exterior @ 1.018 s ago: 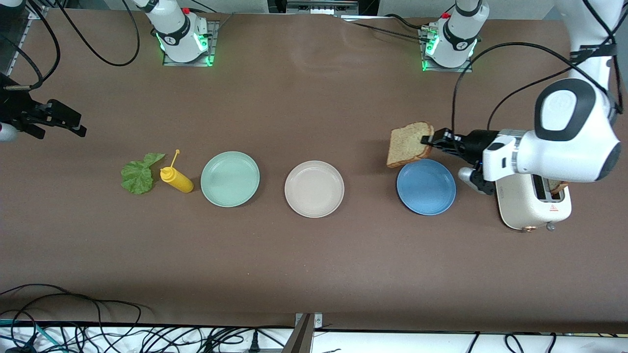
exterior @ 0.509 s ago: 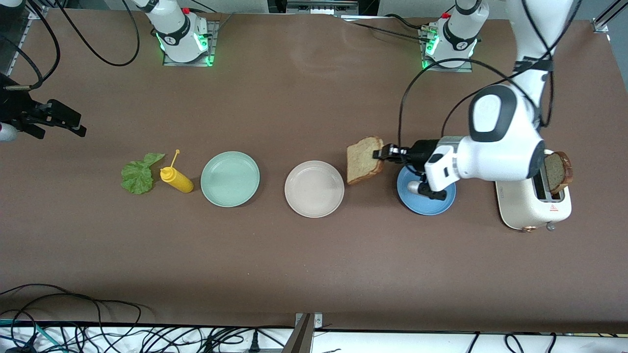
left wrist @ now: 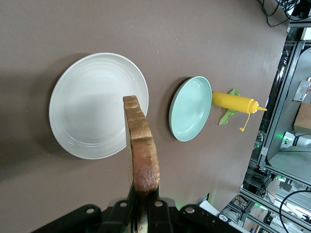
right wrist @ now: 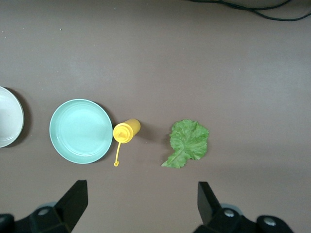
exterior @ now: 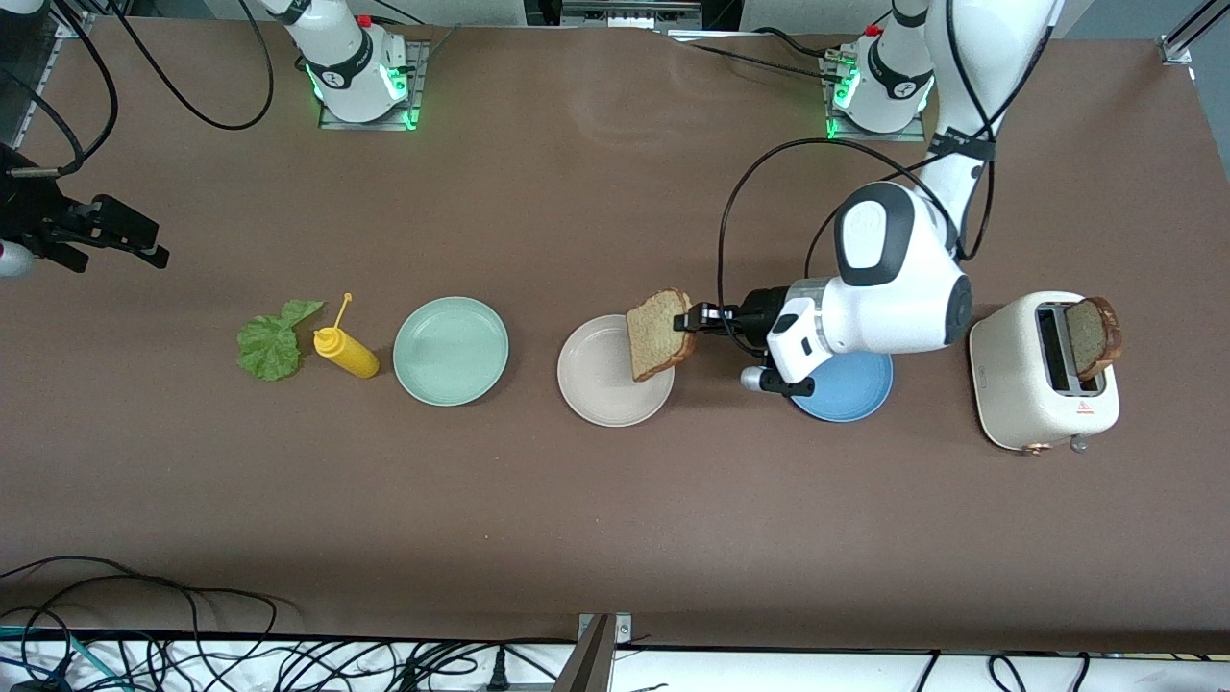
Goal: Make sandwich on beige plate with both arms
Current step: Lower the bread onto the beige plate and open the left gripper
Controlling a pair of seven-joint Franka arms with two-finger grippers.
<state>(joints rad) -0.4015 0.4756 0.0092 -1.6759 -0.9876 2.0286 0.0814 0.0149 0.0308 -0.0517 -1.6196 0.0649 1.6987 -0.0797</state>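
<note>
The bread slice (exterior: 657, 334) hangs on edge above the beige plate's rim, so it comes down lower, before my left gripper releases it.
My left gripper (exterior: 688, 322) is shut on the crust of a brown bread slice (exterior: 657, 334), which it holds on edge over the rim of the beige plate (exterior: 596, 375) on the side toward the left arm's end. In the left wrist view the slice (left wrist: 141, 150) stands between the jaws of the left gripper (left wrist: 143, 204), above the bare beige plate (left wrist: 87, 107). A second slice (exterior: 1094, 336) sticks up from the toaster (exterior: 1043, 394). The lettuce leaf (exterior: 272, 341) lies flat at the right arm's end. There my right gripper (exterior: 159, 245) waits, open and empty (right wrist: 141, 201), with the lettuce (right wrist: 188, 142) in its view.
A yellow squeeze bottle (exterior: 346, 351) lies between the lettuce and a mint-green plate (exterior: 450, 351). A blue plate (exterior: 850, 396) sits partly under the left wrist, between the beige plate and the toaster. Cables hang along the table's front edge.
The left arm has carried the bread slice from over the blue plate's edge to over the beige plate's rim. The right arm has not moved.
</note>
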